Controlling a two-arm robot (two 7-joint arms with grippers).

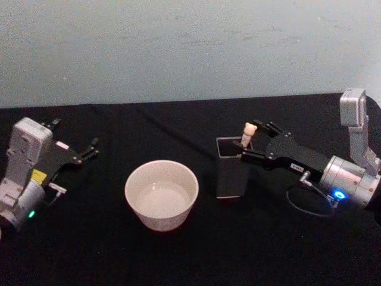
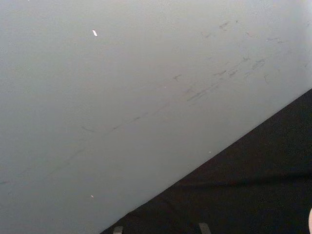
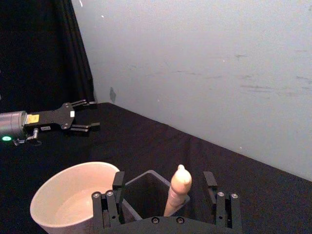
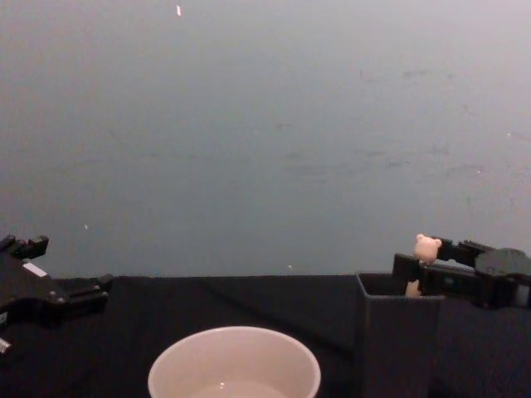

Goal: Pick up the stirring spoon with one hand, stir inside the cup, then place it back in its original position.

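The holder's sides enclose the rest of the stirring spoon, so my right gripper will next grip it by its peach handle just under the bear head (image 4: 426, 247).
The stirring spoon (image 1: 249, 132) stands upright in the dark grey square holder (image 1: 230, 176), its peach handle and tiny bear head (image 4: 426, 247) rising above the rim and its bowl hidden inside. My right gripper (image 1: 253, 140) is at the top of the holder and open. In the right wrist view its fingers (image 3: 118, 181) stand on either side of the spoon handle (image 3: 178, 190) with a gap on both sides. The cream-white bowl (image 1: 161, 193) sits left of the holder with clear liquid in it. My left gripper (image 1: 74, 136) rests open at the far left.
A black cloth (image 1: 196, 256) covers the table, and a pale wall (image 1: 190, 47) rises right behind it. There is free cloth in front of the bowl and between the bowl and the left gripper. A thin cable (image 1: 306, 205) loops below the right wrist.
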